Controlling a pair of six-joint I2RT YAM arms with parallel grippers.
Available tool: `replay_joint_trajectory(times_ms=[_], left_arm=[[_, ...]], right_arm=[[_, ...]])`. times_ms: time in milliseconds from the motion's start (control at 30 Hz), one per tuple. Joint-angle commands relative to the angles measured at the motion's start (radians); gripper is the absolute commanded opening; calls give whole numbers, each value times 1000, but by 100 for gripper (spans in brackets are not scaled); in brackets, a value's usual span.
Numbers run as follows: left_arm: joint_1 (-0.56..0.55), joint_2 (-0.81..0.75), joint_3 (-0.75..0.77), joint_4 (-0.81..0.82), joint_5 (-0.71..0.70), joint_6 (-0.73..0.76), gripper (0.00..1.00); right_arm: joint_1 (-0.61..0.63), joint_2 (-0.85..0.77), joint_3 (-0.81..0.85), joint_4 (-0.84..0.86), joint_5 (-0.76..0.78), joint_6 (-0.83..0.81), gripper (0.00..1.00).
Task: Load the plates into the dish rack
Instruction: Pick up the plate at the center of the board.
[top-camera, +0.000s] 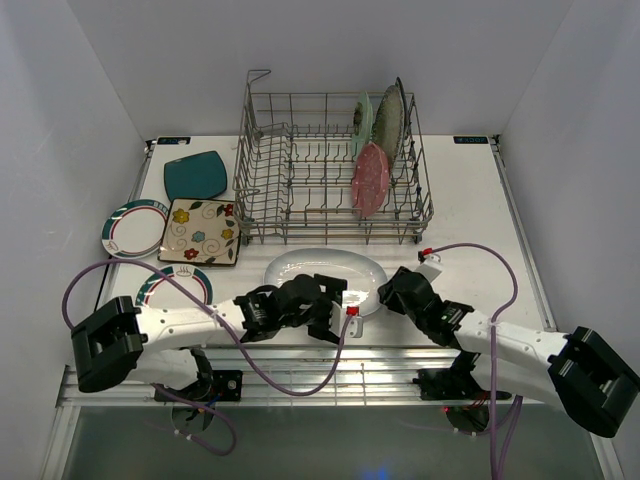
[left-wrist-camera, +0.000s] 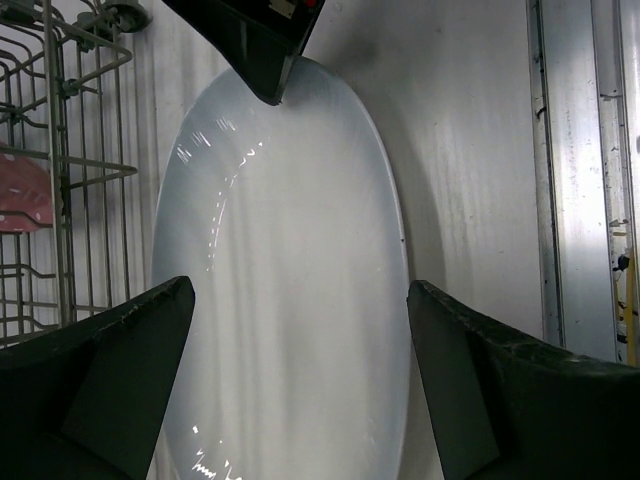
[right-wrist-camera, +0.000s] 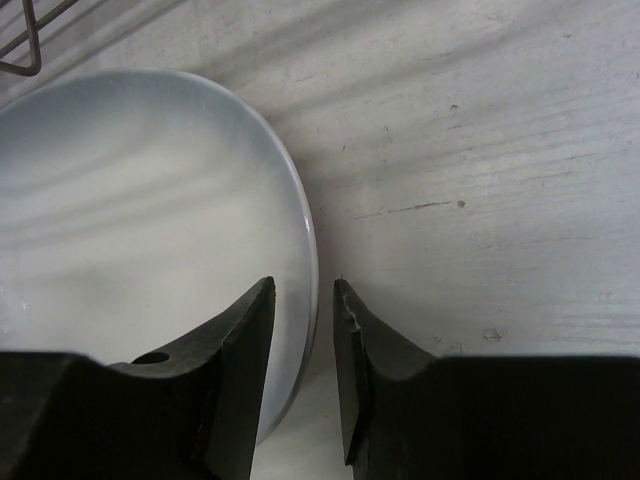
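The white oval plate's far rim needs to stay free to slot into the dish rack (top-camera: 245, 190). Next, my left gripper will grab the plate by its near rim (top-camera: 367, 312).
The big white oval plate (top-camera: 300, 268) (left-wrist-camera: 290, 200) (right-wrist-camera: 130, 200) lies flat on the table just in front of the dish rack (top-camera: 245, 190). My left gripper (top-camera: 343, 300) (left-wrist-camera: 300, 288) hovers over the plate's near end, jaws wide open with nothing between them. My right gripper (top-camera: 392, 292) (right-wrist-camera: 304, 283) is low at the plate's right end. Its jaws stand narrowly open astride the rim, one finger over the plate and one outside it, with slim gaps showing. A pink dotted plate (top-camera: 368, 180), a mint green one (top-camera: 363, 120) and a speckled silver one (top-camera: 390, 118) stand upright in the rack's right side.
Left of the rack lie a teal square plate (top-camera: 195, 175), a floral square plate (top-camera: 201, 232) and a white rimmed round plate (top-camera: 132, 228). Another rimmed round plate (top-camera: 180, 285) lies partly under the left arm. White walls enclose the table on three sides.
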Motion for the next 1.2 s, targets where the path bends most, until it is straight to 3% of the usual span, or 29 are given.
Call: replay_joint_trajectory(times_ms=[0,67,133,200,533,1000,1167], left_arm=[[-20,14,-19,27,-13,-5,98],[-24,25,-25,32,-19,-4,98],[-27,33,-34,43,-26,-4,98],[-27,45,-39,49,-33,1,98],[-53,142,-36,89,-137,1,96],[-56,202,-30,142,-216,-13,72],[-57,202,-42,168,-231,-7,56]], right_arm=[[-9,20,33,80,-21,-13,36],[-11,33,41,84,-30,-19,31],[-14,43,46,84,-38,-16,16],[-14,47,47,90,-45,-17,12],[-15,31,41,90,-49,-17,8],[-14,-17,20,89,-47,-20,8],[-14,-17,18,89,-53,-16,8]])
